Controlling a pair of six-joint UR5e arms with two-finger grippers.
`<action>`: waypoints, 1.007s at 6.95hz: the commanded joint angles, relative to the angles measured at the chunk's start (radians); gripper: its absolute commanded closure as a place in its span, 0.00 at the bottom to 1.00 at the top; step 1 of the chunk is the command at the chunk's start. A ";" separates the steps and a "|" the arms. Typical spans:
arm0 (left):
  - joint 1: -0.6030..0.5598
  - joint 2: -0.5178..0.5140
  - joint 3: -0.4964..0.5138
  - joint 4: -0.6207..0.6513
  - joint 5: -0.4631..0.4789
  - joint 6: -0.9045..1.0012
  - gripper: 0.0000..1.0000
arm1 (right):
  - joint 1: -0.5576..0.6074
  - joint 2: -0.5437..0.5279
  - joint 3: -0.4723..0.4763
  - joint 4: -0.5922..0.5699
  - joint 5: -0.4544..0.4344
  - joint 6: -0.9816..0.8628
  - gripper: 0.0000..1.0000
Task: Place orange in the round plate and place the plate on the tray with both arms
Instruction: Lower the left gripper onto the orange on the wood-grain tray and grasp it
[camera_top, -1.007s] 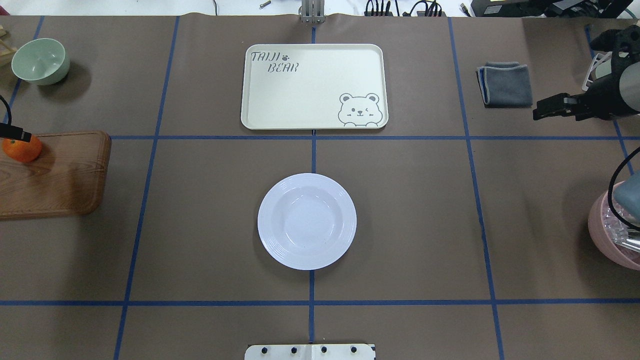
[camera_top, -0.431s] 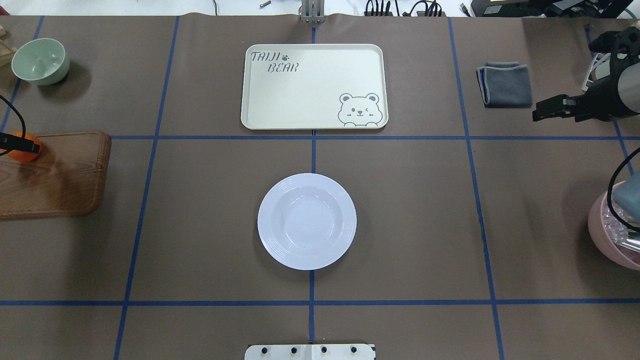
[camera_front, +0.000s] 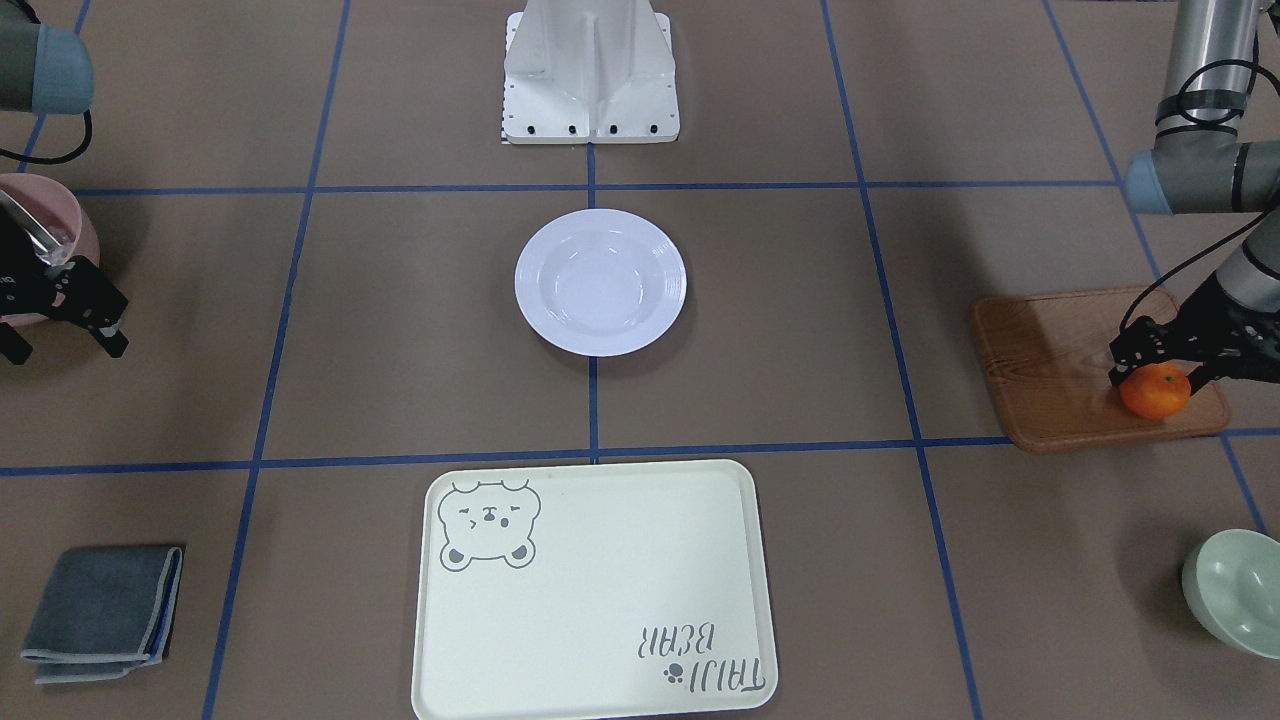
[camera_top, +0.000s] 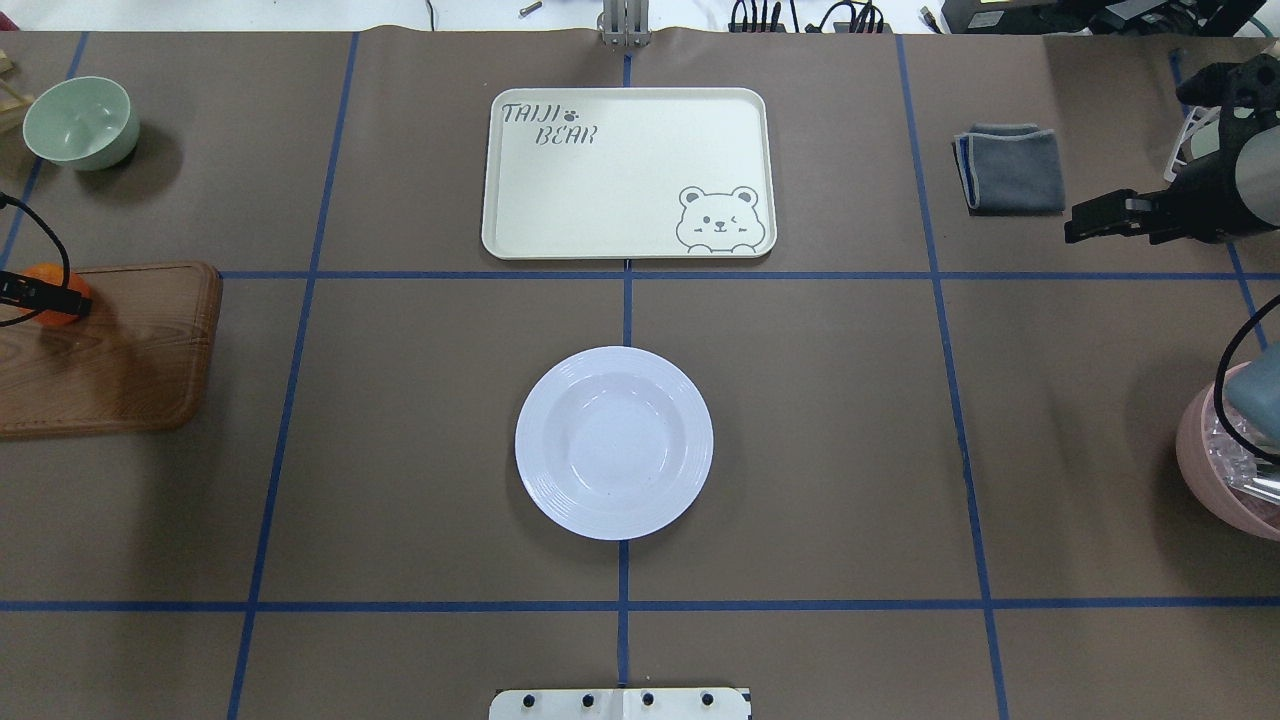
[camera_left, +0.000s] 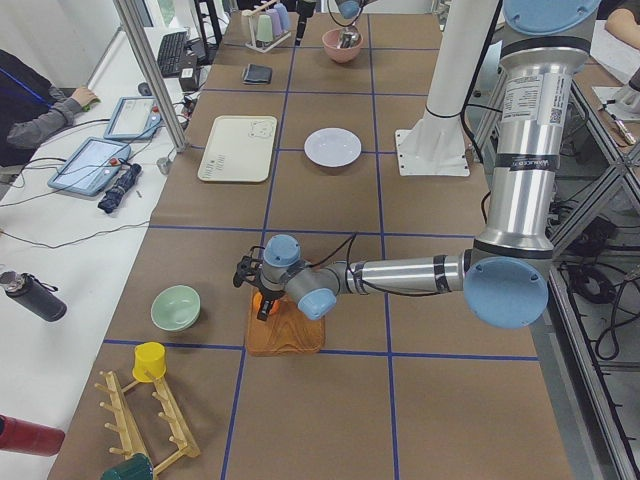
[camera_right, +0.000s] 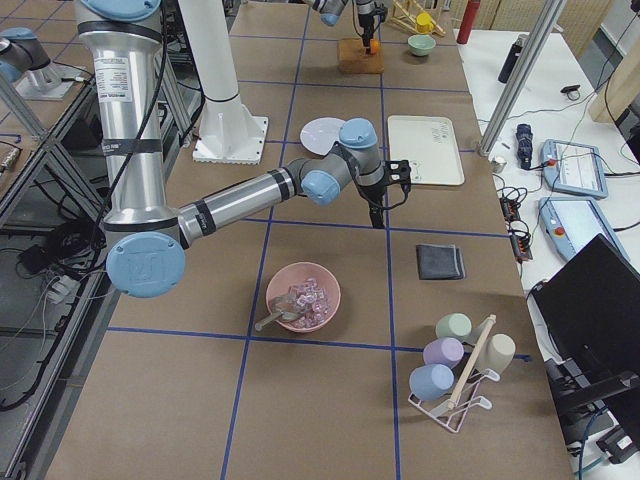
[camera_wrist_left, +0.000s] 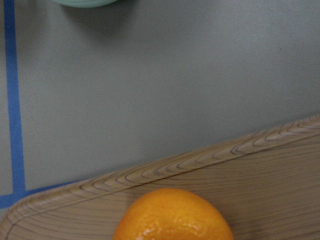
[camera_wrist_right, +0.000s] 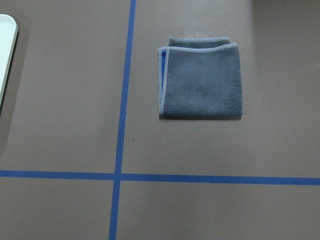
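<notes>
The left gripper will grab the orange by its round sides next, to put the orange (camera_front: 1155, 392) in the round white plate (camera_front: 601, 282).
The orange (camera_front: 1155, 392) sits at a corner of a wooden board, also seen at the table's left edge in the overhead view (camera_top: 50, 275) and at the bottom of the left wrist view (camera_wrist_left: 172, 215). My left gripper (camera_front: 1158, 378) is open, with a finger on each side of the orange. The round white plate (camera_top: 614, 443) lies empty at the table's middle. Beyond it is the cream tray (camera_top: 620, 180), also empty. Far to the right my right gripper (camera_top: 1075, 228) hovers open beside a grey cloth, holding nothing.
The wooden board (camera_top: 120, 350) lies at the left edge, with a pale green bowl (camera_top: 80, 122) behind it. A folded grey cloth (camera_top: 1010, 168) lies at the back right. A pink bowl (camera_top: 1220, 470) stands at the right edge.
My left gripper has come lower over the orange, its fingers now level with the fruit. The right gripper has barely moved.
</notes>
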 joint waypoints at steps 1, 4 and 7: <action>-0.009 -0.011 -0.074 0.036 -0.062 -0.002 1.00 | 0.000 0.000 0.000 0.000 0.002 0.004 0.00; -0.011 -0.088 -0.472 0.562 -0.034 -0.145 1.00 | -0.002 0.008 0.001 0.005 0.008 0.032 0.01; 0.218 -0.380 -0.607 0.968 0.117 -0.462 1.00 | -0.014 0.020 0.001 0.034 0.006 0.115 0.02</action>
